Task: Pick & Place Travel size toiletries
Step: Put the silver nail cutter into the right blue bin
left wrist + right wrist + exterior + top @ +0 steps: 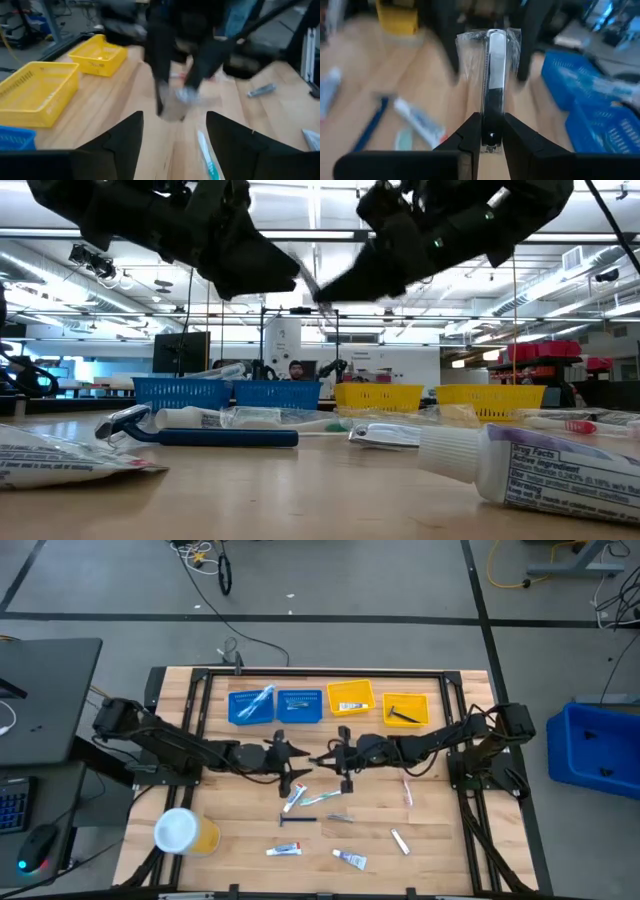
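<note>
I need my left gripper to grab the wrapped nail cutter next by its clear wrapper [174, 110], for the blue tray.
Above the table's middle my right gripper [325, 757] is shut on a nail cutter with a silver and dark handle, sealed in a clear wrapper. My left gripper [300, 764] faces it, open [175, 135], with one finger on each side of the nail cutter's far end. In the low view both grippers, the left [270, 275] and the right [345, 280], hang well above the tabletop. Several more toiletries lie flat on the wood: a toothbrush [320, 798], a blue-handled razor [298, 819] and a small white tube [349, 859]. My right gripper pinches the wrapped nail cutter between its two fingers at one end of the handle [491, 131]. The fingers come almost level from the table's right side, and the nail cutter sticks up from their tips. The nail cutter is lifted clear of the table.
Two blue trays [251, 706] [299, 705] and two yellow trays [350, 697] [405, 709] stand in a row at the far side. A yellow tub with a white lid [182, 831] stands near left. A pink toothbrush [407, 790] lies toward the right.
</note>
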